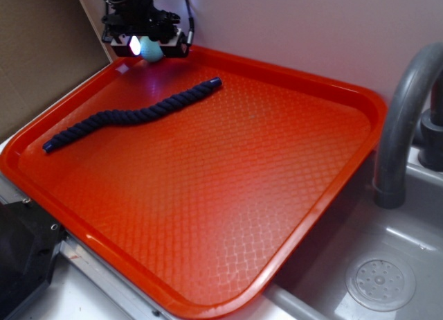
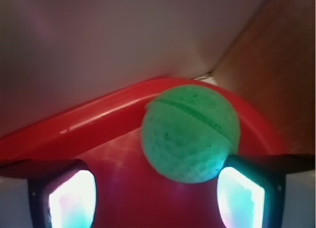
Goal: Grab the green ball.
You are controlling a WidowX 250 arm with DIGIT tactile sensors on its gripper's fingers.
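Note:
The green ball (image 1: 151, 50) is mostly ahead of the glowing fingers, so they would miss it if they closed now. The robot's gripper needs to move about 3 cm toward the tray's corner by the ball and lower about 2 cm first, and then close on the ball.
The green ball (image 1: 151, 50) (image 2: 190, 133) is a small mint-green textured sphere at the far left corner of the red tray (image 1: 291, 195), close to the rim. My gripper (image 1: 148, 46) (image 2: 155, 193) stands over that corner, open. In the wrist view the ball sits just ahead of the fingertips and off to the right. It is at or against the right finger (image 2: 242, 196), while the left finger (image 2: 71, 198) stands well apart from it with bare tray between. Both finger pads glow white.
A long dark blue twisted rope (image 1: 131, 116) lies diagonally across the tray's far left part. The tray rim (image 2: 89, 122) and a pale wall rise right behind the ball. A grey faucet (image 1: 401, 126) and a sink with a drain (image 1: 381, 282) are at the right.

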